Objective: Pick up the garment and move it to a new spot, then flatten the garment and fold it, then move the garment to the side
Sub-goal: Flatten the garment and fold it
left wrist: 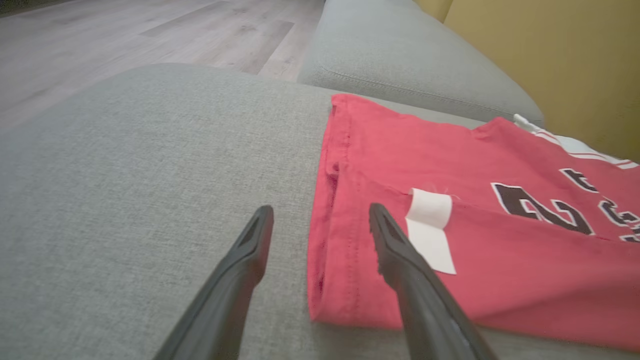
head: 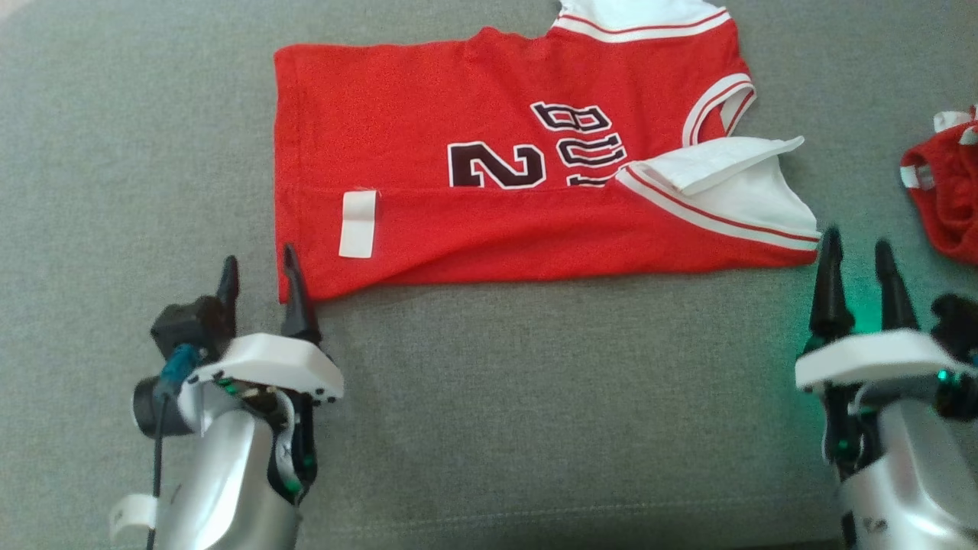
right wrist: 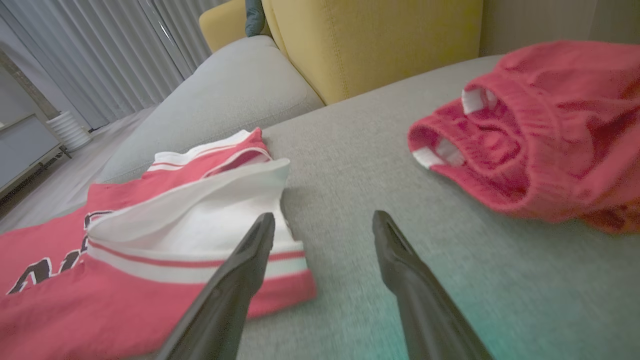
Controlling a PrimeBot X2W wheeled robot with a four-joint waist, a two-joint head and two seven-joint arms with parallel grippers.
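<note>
The robot's right gripper needs to flatten and fold the garment, so it should next pick up the jersey [head: 428,99] by its shoulder corner with the white striped trim [head: 808,247].
A red jersey [head: 428,99] with white sleeve trim and dark lettering lies spread on the grey cushion, its near long edge folded over so a white label [head: 357,223] shows. My left gripper [head: 258,269] stands open at the jersey's near left corner, one finger over the hem [left wrist: 345,280] and the other over bare cushion. My right gripper [head: 857,252] is open at the near right corner, just beside the white sleeve [right wrist: 220,220]. Nothing is held by either gripper.
A second red knitted garment [head: 947,195] lies bunched at the right edge, also seen in the right wrist view as a red knitted heap [right wrist: 545,135]. The grey cushion [head: 535,382] has free room in front. A yellow backrest [right wrist: 380,45] rises behind; wooden floor [left wrist: 125,35] lies beyond the cushion's edge.
</note>
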